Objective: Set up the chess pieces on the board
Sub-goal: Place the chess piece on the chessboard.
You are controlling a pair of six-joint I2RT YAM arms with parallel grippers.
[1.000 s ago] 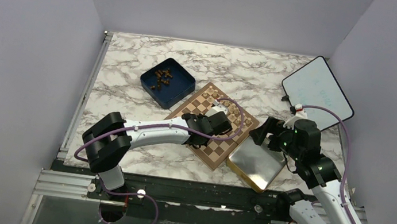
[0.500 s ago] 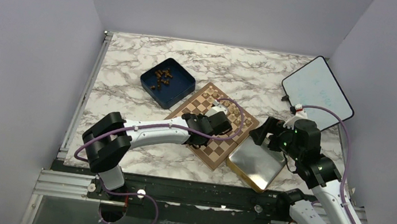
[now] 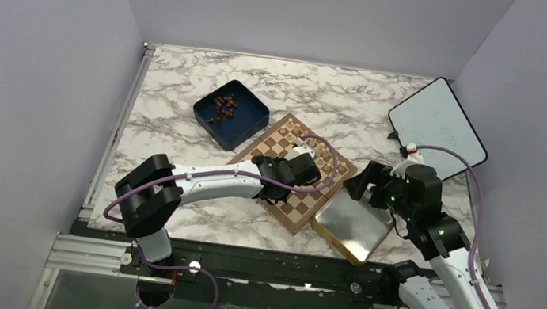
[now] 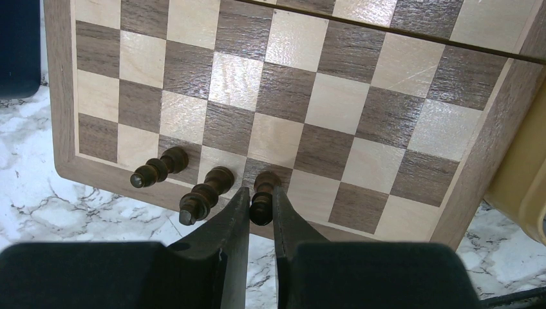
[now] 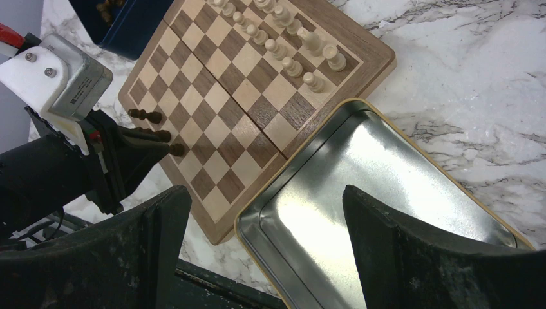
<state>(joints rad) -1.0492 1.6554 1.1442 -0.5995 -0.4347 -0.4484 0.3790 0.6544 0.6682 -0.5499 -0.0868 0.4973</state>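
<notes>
I need to let go of the third piece with my left gripper, because the piece's base is resting on the dark square and the piece would stay standing.
The board (image 4: 360, 109) lies at an angle on the marble table. Three dark chess pieces stand along its near edge row: one (image 4: 158, 168) at the left, one (image 4: 205, 193) beside it, and a third (image 4: 262, 196). My left gripper (image 4: 261, 193) is shut on that third piece, whose base rests on a dark square. In the right wrist view the same three dark pieces (image 5: 158, 135) stand in a row at the left fingers (image 5: 145, 151). My right gripper (image 5: 265, 192) hangs open over the metal tray (image 5: 386, 193), holding nothing.
A dark blue box (image 3: 230, 114) left of the board (image 3: 296, 209) holds several more dark pieces (image 3: 222, 106). Pale pieces (image 5: 283, 38) fill the board's far rows. The gold-rimmed tray (image 3: 353, 225) touches the board's right corner. A whiteboard (image 3: 438, 128) lies at the back right.
</notes>
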